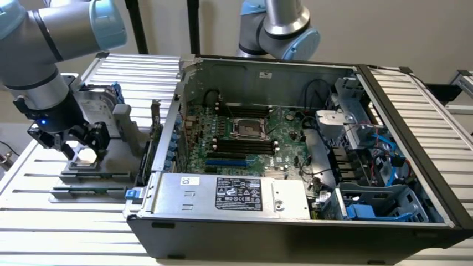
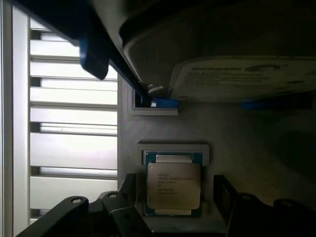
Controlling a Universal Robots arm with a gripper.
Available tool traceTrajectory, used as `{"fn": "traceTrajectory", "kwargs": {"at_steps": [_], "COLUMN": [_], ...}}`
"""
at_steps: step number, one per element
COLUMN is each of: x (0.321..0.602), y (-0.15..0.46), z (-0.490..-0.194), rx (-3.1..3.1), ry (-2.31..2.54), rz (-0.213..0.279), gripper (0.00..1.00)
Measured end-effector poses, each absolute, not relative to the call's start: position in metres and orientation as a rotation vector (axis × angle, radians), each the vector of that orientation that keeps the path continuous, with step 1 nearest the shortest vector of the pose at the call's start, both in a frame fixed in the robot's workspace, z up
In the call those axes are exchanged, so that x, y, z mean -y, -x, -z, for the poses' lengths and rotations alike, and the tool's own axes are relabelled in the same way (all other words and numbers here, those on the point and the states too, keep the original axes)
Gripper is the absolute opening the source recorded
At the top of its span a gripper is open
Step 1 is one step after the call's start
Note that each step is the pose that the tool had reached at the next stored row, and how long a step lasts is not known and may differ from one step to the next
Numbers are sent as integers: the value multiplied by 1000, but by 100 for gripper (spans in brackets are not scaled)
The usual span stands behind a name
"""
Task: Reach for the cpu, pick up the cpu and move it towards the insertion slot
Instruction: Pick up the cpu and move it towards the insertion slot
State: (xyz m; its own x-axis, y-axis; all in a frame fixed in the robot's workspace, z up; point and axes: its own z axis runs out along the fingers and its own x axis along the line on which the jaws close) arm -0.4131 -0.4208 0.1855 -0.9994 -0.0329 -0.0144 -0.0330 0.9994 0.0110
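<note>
My gripper is going to grab the cpu by its exposed side edges next, because the holder's raised rim (image 2: 174,147) hugs the corners of the cpu (image 2: 174,185).
The cpu (image 2: 174,185) lies flat, silver top face up, in a shallow square recess of a grey holder block (image 2: 247,133). My gripper (image 2: 175,200) is lowered over it and open, with one dark finger (image 2: 129,190) on each side of the chip and a small gap between each finger and its edge. In the exterior view the gripper (image 1: 80,148) hangs over the holder at that view's left, the pale cpu (image 1: 86,157) between its fingers. The insertion slot (image 1: 249,127), with its shiny frame and dark centre, sits on the green board inside the open computer case.
A silver hard drive with blue bracket (image 2: 237,74) stands in the same holder just beyond the cpu. The silver case wall (image 1: 159,138) rises between the holder and the board. A power supply (image 1: 236,194) fills the case front. The lower part of my arm (image 1: 277,27) stands behind the case.
</note>
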Motion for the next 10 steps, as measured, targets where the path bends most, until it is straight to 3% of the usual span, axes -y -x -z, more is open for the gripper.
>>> {"fn": "traceTrajectory", "kwargs": {"at_steps": [10], "x": [421], "y": [413], "z": [-187], "rx": [-3129], "ry": [51], "rz": [-18], "gripper": [73]}}
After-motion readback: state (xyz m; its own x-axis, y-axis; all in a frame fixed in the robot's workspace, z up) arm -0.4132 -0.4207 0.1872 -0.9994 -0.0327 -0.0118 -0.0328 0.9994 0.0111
